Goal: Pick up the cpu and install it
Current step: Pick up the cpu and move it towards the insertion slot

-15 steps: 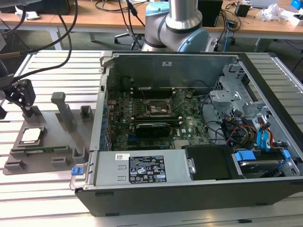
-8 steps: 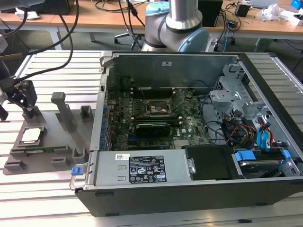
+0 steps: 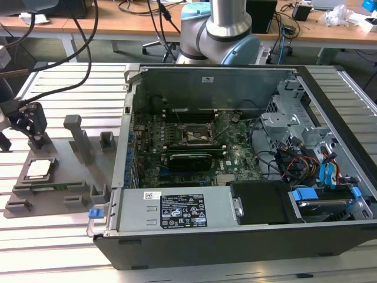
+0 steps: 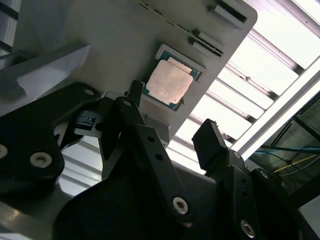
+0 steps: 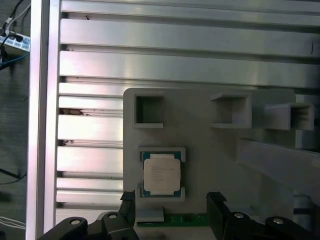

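I should grab the cpu by its open side edges with my gripper next, because grey holder brackets wrap both ends of the cpu [image 3: 38, 169].
The cpu [image 3: 38, 169] is a small square chip with a silver top, lying flat in a recess of the grey fixture plate [image 3: 59, 188] at the exterior view's left. My gripper [image 3: 34, 134] hangs just above and beside it. In both wrist views the cpu [image 5: 161, 172] [image 4: 169, 82] lies a short way beyond the two black fingertips. The gripper [image 5: 171, 201] [image 4: 171, 112] is open, with nothing between its fingers [image 5: 128, 202]. The black metal-framed socket [image 3: 197, 134] sits on the motherboard [image 3: 235, 156] inside the open computer case [image 3: 235, 236].
A green memory stick [image 5: 186, 219] lies in the fixture beside the cpu. Grey upright blocks [image 3: 79, 138] rise from the fixture plate. The arm's base [image 3: 218, 35] stands behind the case. Cables and drive bays [image 3: 312, 159] fill the case's right side. The table is slatted aluminium [image 5: 175, 67].
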